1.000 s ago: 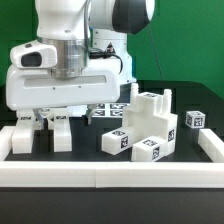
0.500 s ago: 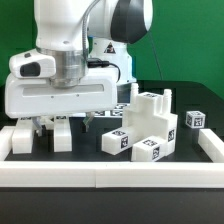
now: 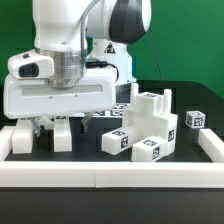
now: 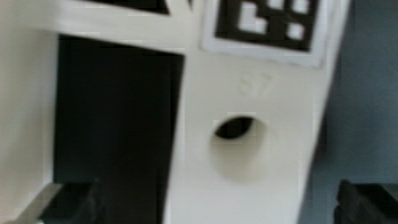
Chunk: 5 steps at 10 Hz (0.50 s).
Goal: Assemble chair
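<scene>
Next, my gripper grabs the white chair block (image 4: 258, 130) by its holed bar (image 4: 235, 178). Then I add the block to the partly built chair.
My gripper (image 3: 60, 126) is low over the table at the exterior view's left, fingers pointing down on either side of one leg of a white chair part lying flat (image 3: 62, 136). In the wrist view this leg (image 4: 258, 130) fills the middle, with a round hole and a marker tag at one end. My dark fingertips (image 4: 71, 203) stand at both sides of it, one with a clear gap to the leg, so the gripper (image 4: 217, 208) is open. The partly built chair (image 3: 148, 125), chunky white blocks with tags, stands right of my hand.
The other leg of the same white part (image 3: 27, 138) lies just left of my fingers. A small tagged cube (image 3: 195, 119) sits at the far right. The low white border rail (image 3: 110, 178) runs along the front and up both sides.
My hand has come down a little over the white part since a second ago. It has held still for the last half second. The parts have not moved.
</scene>
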Tool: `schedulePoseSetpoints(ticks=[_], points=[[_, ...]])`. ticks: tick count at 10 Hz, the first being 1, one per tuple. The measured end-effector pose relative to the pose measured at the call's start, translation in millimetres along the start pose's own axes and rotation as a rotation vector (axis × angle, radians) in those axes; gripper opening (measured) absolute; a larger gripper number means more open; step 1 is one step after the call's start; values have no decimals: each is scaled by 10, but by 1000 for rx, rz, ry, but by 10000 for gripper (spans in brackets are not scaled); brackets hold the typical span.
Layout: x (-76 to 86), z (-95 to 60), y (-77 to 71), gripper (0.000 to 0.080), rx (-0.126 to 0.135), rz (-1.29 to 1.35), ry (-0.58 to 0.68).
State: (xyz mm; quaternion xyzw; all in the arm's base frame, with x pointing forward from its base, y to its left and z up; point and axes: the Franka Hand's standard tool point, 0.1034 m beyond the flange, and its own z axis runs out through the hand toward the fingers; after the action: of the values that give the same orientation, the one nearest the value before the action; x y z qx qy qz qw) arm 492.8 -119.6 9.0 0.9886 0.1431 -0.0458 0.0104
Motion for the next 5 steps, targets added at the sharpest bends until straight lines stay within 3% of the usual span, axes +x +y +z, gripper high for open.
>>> schedulePoseSetpoints(ticks=[5], points=[[43,30,-98,649,6,-10,0]])
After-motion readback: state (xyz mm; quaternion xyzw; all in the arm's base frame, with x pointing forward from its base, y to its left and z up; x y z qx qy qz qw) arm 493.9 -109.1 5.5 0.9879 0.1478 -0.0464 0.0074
